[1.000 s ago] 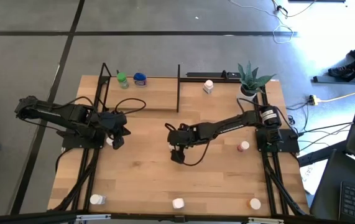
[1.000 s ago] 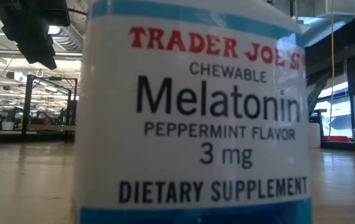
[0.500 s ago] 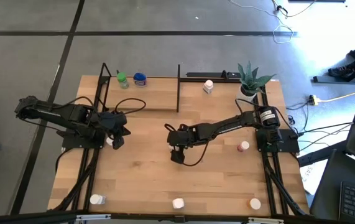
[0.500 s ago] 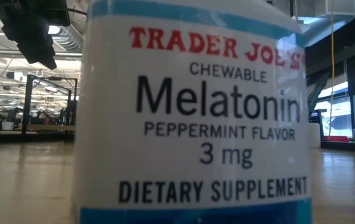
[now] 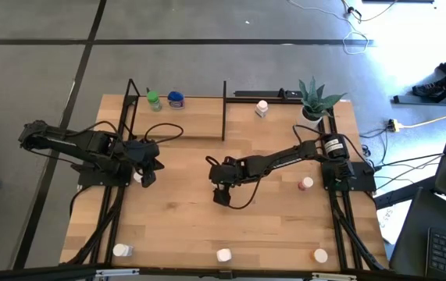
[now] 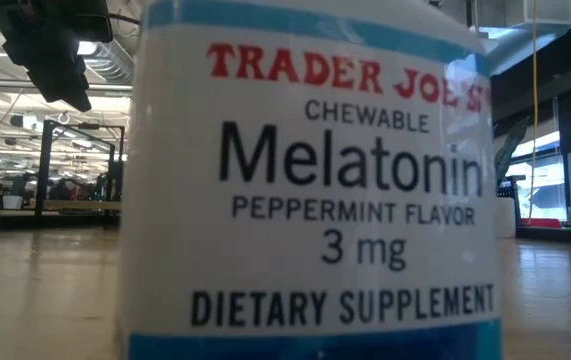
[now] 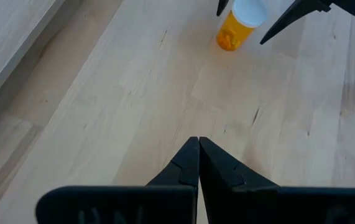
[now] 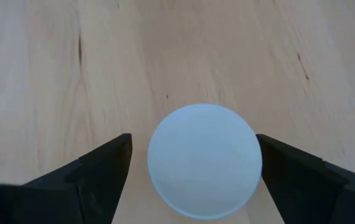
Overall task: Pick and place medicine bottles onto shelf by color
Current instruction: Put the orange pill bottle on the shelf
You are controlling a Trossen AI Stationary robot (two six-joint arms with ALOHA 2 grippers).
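The round white cap [image 8: 205, 160] has my right gripper's fingers level with it, one on each side, so that gripper should close on it.
My right gripper [image 8: 193, 146] is open over the middle of the table [image 5: 221, 192], pointing down. Its fingers stand on either side of an upright bottle with a round white cap [image 8: 205, 160], a small gap showing on one side only. The left wrist view shows this bottle's orange body [image 7: 234, 26] between those fingers. My left gripper [image 7: 198, 144] is shut and empty near the table's left side [image 5: 148, 168]. A green bottle [image 5: 154, 100] and a blue bottle [image 5: 176, 99] stand on the shelf [image 5: 180, 121] at the far left.
Loose bottles stand far right of the shelf [image 5: 262, 108], at the right [image 5: 306, 184], and along the near edge [image 5: 121, 250], [image 5: 319, 255]. A white melatonin bottle [image 5: 223, 255] fills the low view [image 6: 310, 180]. A potted plant [image 5: 316, 97] stands far right.
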